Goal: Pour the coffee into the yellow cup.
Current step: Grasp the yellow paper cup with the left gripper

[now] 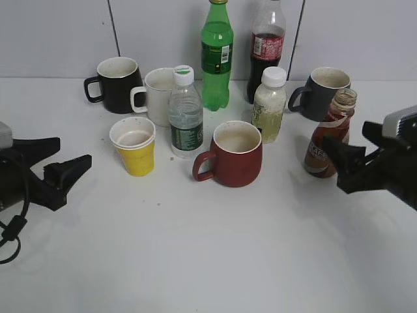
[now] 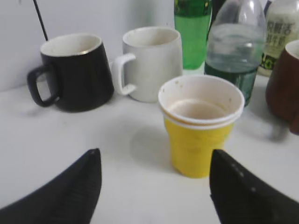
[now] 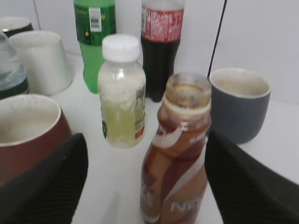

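The white rim point(image 1: 132, 132) of the yellow cup spreads out wide, so I need to grab the cup next with my left gripper around its narrower yellow body point(image 1: 138, 160).
The coffee bottle point(image 1: 330, 135) stands upright and capless at the right of the table, with a brown-and-white swirl label. In the right wrist view the coffee bottle point(image 3: 176, 158) stands between my right gripper's point(image 3: 147, 186) open fingers, nearer the right one, with a gap only on its left side. In the exterior view the right gripper point(image 1: 352, 163) is just right of the bottle. The yellow cup point(image 1: 134, 146) stands upright at the centre left. In the left wrist view the yellow cup point(image 2: 200, 123) is just ahead of my open, empty left gripper point(image 2: 154, 182), toward its right finger. The left gripper point(image 1: 62, 166) sits left of the cup.
A dark red mug point(image 1: 231, 154) stands in the middle with a water bottle point(image 1: 186, 114) behind it. A black mug point(image 1: 117, 83), white mug point(image 1: 156, 94), green bottle point(image 1: 216, 55), cola bottle point(image 1: 266, 49), white-capped pale bottle point(image 1: 269, 104) and grey mug point(image 1: 324, 92) line the back.
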Controlling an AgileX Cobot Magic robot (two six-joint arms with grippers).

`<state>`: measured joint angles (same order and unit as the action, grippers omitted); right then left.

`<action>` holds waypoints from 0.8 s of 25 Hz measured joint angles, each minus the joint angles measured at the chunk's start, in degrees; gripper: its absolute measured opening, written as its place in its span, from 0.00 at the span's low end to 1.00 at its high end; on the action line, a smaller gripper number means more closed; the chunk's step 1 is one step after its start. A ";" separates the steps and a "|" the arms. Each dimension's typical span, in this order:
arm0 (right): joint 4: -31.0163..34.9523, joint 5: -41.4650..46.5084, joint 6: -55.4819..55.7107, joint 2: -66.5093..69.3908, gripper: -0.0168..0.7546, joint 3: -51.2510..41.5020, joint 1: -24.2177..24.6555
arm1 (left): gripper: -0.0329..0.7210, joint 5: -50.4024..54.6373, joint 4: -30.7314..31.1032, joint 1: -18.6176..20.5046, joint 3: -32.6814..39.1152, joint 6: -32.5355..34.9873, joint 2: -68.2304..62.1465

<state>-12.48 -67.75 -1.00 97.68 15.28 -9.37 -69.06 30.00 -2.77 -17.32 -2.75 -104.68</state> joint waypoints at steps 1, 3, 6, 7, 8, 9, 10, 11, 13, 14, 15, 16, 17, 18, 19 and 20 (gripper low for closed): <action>0.07 -0.38 -0.42 2.23 0.78 -0.21 0.00 | 0.79 0.06 0.85 0.00 -0.63 0.00 -1.40; 0.07 -0.70 -1.19 6.15 0.78 -0.40 0.00 | 0.80 0.06 1.66 0.00 -1.22 0.00 -2.51; 0.07 -0.90 -2.30 10.52 0.78 -0.40 0.00 | 0.81 0.00 8.32 0.00 -5.56 0.00 -6.62; 0.07 -1.05 -2.36 11.52 0.78 -0.40 0.00 | 0.81 0.00 9.93 -0.11 -6.88 0.00 -7.66; 0.07 -1.12 -2.47 12.26 0.78 -0.40 0.00 | 0.82 0.00 10.57 -0.24 -7.98 0.00 -8.47; 0.52 -1.12 -2.47 12.68 0.78 -0.40 0.00 | 0.82 -0.04 11.26 -0.55 -9.29 0.00 -9.28; 0.46 -1.18 -2.51 12.99 0.78 -0.40 0.00 | 0.82 -0.04 11.88 -0.71 -10.21 0.00 -9.92; 0.46 -1.23 -2.51 13.20 0.78 -0.40 0.00 | 0.82 -0.13 12.46 -1.10 -11.12 0.00 -10.72; 0.46 -1.37 -2.51 13.59 0.78 -0.40 0.00 | 0.84 -0.18 13.11 -1.88 -12.84 -0.37 -12.04; 0.46 -1.37 -2.53 13.69 0.78 -0.40 0.00 | 0.85 -0.18 13.22 -2.57 -14.14 -0.73 -13.37; 0.46 -1.37 -2.53 13.66 0.78 -0.40 0.00 | 0.86 -0.18 13.22 -3.04 -15.04 -0.91 -14.13; 0.51 -1.37 -2.53 13.66 0.78 -0.40 0.00 | 0.87 -0.18 13.22 -3.39 -15.84 -1.05 -15.03; 0.63 -1.37 -2.53 13.66 0.78 -0.40 0.00 | 0.87 -0.18 13.16 -3.77 -16.58 -1.10 -16.03; 0.79 -1.37 -2.53 13.66 0.78 -0.40 0.00 | 0.87 -0.18 13.10 -3.95 -16.98 -1.21 -16.39; 1.02 -1.42 -2.58 13.66 0.78 -0.40 0.00 | 0.87 -0.18 13.10 -3.95 -16.98 -1.21 -16.39; 1.20 -1.42 -2.58 13.66 0.78 -0.40 0.00 | 0.87 -0.18 12.99 -4.37 -18.87 -1.46 -18.00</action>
<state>-11.29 -69.17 -3.58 111.34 14.89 -9.37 -69.24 42.99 -7.14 -36.19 -4.21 -122.68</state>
